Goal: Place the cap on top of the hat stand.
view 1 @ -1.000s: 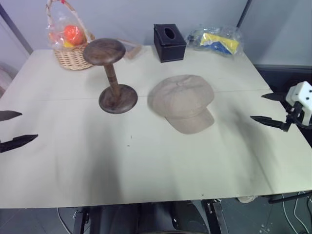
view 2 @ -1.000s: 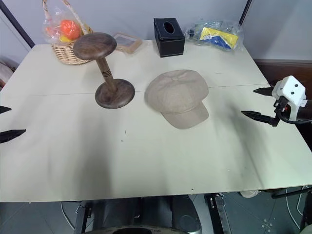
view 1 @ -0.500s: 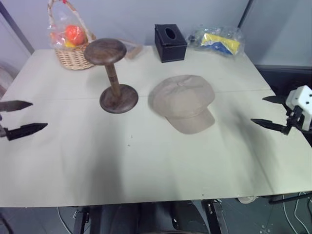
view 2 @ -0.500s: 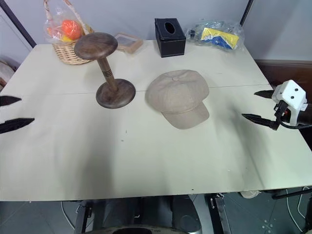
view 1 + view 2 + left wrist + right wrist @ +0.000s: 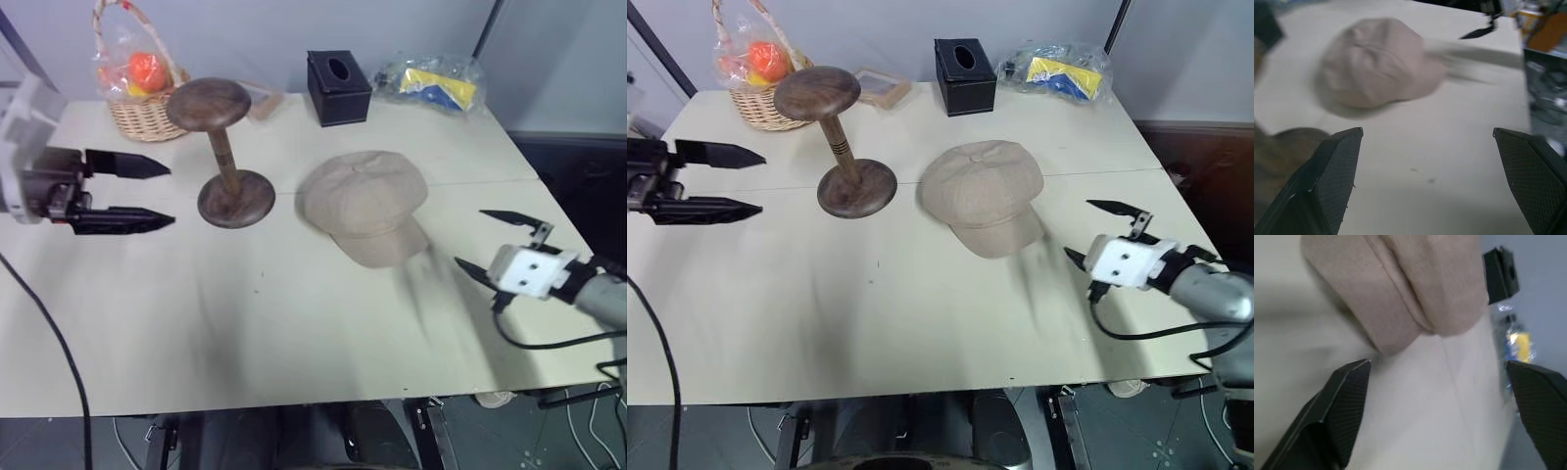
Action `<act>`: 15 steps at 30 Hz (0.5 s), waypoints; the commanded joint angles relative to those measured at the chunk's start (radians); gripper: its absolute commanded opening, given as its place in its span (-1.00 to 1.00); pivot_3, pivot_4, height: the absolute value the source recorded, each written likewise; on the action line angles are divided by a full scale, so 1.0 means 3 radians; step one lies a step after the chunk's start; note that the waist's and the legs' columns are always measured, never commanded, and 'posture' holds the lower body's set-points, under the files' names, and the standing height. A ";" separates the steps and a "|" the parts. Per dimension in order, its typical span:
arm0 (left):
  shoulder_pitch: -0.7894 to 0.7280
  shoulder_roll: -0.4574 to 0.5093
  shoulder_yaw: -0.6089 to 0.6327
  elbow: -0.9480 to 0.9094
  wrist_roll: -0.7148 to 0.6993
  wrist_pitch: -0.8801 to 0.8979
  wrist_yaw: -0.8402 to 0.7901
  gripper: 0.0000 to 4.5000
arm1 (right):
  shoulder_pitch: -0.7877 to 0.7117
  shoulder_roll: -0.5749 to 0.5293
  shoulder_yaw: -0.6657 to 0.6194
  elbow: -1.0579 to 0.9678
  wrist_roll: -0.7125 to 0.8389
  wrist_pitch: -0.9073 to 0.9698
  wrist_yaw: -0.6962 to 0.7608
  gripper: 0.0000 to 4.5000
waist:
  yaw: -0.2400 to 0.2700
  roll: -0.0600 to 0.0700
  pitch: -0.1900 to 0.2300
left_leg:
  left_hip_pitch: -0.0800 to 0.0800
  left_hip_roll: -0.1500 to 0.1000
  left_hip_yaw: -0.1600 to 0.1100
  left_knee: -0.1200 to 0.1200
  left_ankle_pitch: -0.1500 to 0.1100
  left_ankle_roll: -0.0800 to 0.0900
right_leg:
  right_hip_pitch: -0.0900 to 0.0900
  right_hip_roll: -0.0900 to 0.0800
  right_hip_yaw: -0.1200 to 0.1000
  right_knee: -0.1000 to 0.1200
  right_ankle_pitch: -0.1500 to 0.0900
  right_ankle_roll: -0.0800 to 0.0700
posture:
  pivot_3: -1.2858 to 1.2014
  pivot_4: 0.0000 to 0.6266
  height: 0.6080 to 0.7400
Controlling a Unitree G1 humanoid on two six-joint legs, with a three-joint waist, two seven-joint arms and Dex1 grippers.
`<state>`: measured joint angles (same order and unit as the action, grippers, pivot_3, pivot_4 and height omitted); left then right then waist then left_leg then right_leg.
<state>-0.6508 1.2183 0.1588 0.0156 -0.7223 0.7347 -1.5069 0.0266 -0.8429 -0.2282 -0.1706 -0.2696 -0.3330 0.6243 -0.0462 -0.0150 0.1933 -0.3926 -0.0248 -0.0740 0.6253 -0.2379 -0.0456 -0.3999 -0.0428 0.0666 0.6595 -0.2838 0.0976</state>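
The right gripper grabs the beige cap (image 5: 367, 206) by its rim next. Then the cap goes on top of the hat stand.
The beige cap (image 5: 367, 206) lies flat on the table (image 5: 294, 333), brim toward the front right. Left of it stands the dark wooden hat stand (image 5: 221, 147), bare on top. My left gripper (image 5: 169, 194) hovers open just left of the stand, pointing right at it, with nothing between its fingers. My right gripper (image 5: 470, 238) is open and low over the table, a short way right of the cap's brim. The left wrist view shows the cap (image 5: 1374, 63) ahead, beyond the open fingers. In the right wrist view the cap's brim (image 5: 1400, 289) is close in front.
Along the back edge stand a wicker basket (image 5: 142, 93) with orange fruit, a small flat box (image 5: 261, 99), a black tissue box (image 5: 338, 86) and a plastic bag (image 5: 436, 82). The table's right edge runs close by my right arm.
My left gripper came in from the left edge, rightward and up, to beside the stand. My right gripper swung left toward the cap's brim and rolled. Both stayed open.
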 commanded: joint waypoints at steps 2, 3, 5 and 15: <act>-0.0297 -0.0010 -0.0128 -0.0010 0.0003 0.0062 -0.0109 1.00 | -0.0179 0.0142 0.0323 0.0186 -0.0590 -0.0336 -0.0571 0.98 | 0.0003 -0.0001 0.0001 | -0.0002 0.0000 -0.0001 0.0006 0.0000 0.0000 | 0.0000 -0.0001 0.0000 0.0004 0.0000 0.0000 | 0.03 -0.52 1.00; -0.0384 -0.0046 -0.0172 0.0010 0.0000 0.0098 -0.0102 1.00 | -0.0289 0.0177 0.0440 0.0363 -0.0737 -0.0417 -0.0725 0.98 | 0.0001 -0.0010 0.0001 | -0.0001 -0.0001 0.0000 0.0006 0.0000 0.0000 | 0.0000 -0.0003 0.0000 0.0005 0.0000 0.0000 | 0.03 -0.52 1.00; -0.0505 -0.0095 -0.0230 0.0032 0.0009 0.0151 -0.0098 1.00 | -0.0457 0.0199 0.0609 0.0683 -0.0933 -0.0567 -0.0960 0.98 | 0.0000 -0.0013 0.0004 | 0.0000 -0.0004 -0.0001 0.0013 0.0000 0.0000 | 0.0004 -0.0002 0.0000 0.0007 -0.0001 0.0000 | 0.03 -0.52 1.00; -0.0674 -0.0166 -0.0316 0.0118 0.0218 0.0092 -0.0040 1.00 | -0.1279 0.0414 0.1274 0.1599 -0.1314 -0.0949 -0.1492 0.98 | -0.0043 -0.0019 0.0008 | 0.0001 -0.0002 -0.0005 0.0016 0.0000 0.0000 | 0.0002 0.0000 0.0000 0.0015 -0.0001 0.0000 | 0.03 -0.52 1.00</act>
<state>-0.8232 1.1637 0.0473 0.0532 -0.6577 0.7595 -1.5181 -0.3285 -0.7275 0.1361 0.2973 -0.6524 -0.5971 0.2051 -0.0592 -0.0208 0.1956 -0.3924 -0.0252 -0.0757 0.6300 -0.2378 -0.0455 -0.3993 -0.0426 0.0667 0.6641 -0.2840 0.0977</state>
